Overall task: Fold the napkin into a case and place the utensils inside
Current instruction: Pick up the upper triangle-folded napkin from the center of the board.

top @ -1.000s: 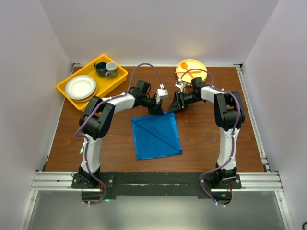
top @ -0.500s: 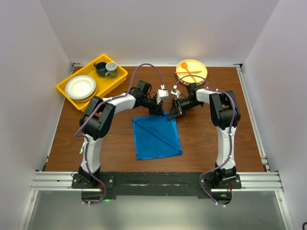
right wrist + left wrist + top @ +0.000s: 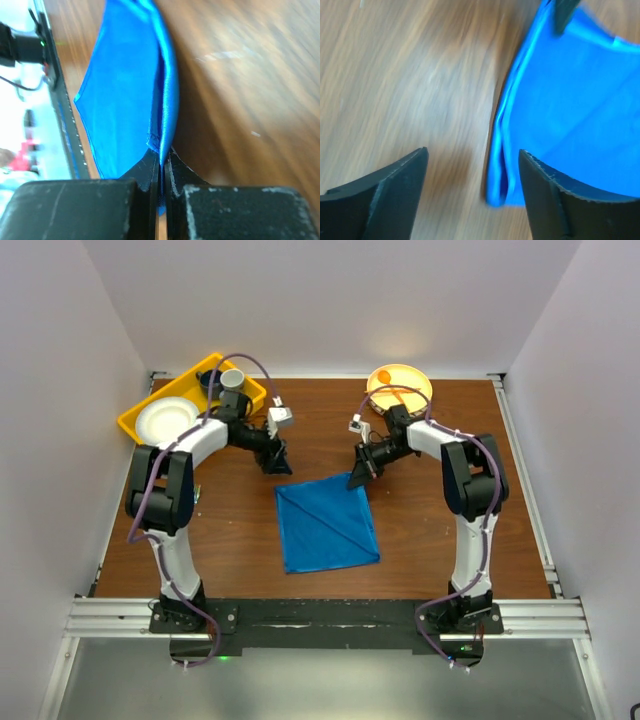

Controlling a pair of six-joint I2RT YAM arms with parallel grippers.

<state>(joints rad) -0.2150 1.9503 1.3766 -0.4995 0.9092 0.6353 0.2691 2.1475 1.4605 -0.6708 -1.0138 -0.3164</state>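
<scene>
The left gripper needs to pinch the loose corner at the napkin's far edge next, opposite the right gripper's corner, to lift that edge of the napkin and turn the napkin over.
The bright blue napkin (image 3: 325, 525) lies on the wooden table as a rough square with a diagonal crease, not a narrow case. My right gripper (image 3: 357, 478) is at its far right corner, jaws shut on the doubled edge; in the right wrist view the right gripper (image 3: 161, 157) pinches the napkin (image 3: 125, 90). My left gripper (image 3: 277, 462) hangs open to the left of the far edge. In the left wrist view the left gripper (image 3: 472, 152) has the napkin (image 3: 570, 100) corner loose between its spread fingers. The utensils are on the yellow plate.
A yellow tray (image 3: 128, 425) at the back left holds a white plate (image 3: 167, 420) and two cups (image 3: 222, 382). A yellow plate (image 3: 420, 380) at the back right carries an orange plastic spoon and fork. White walls stand on three sides.
My left gripper opened, let go of the napkin's far edge and swung left toward the tray. My right gripper moved onto the far right corner and shut on it.
</scene>
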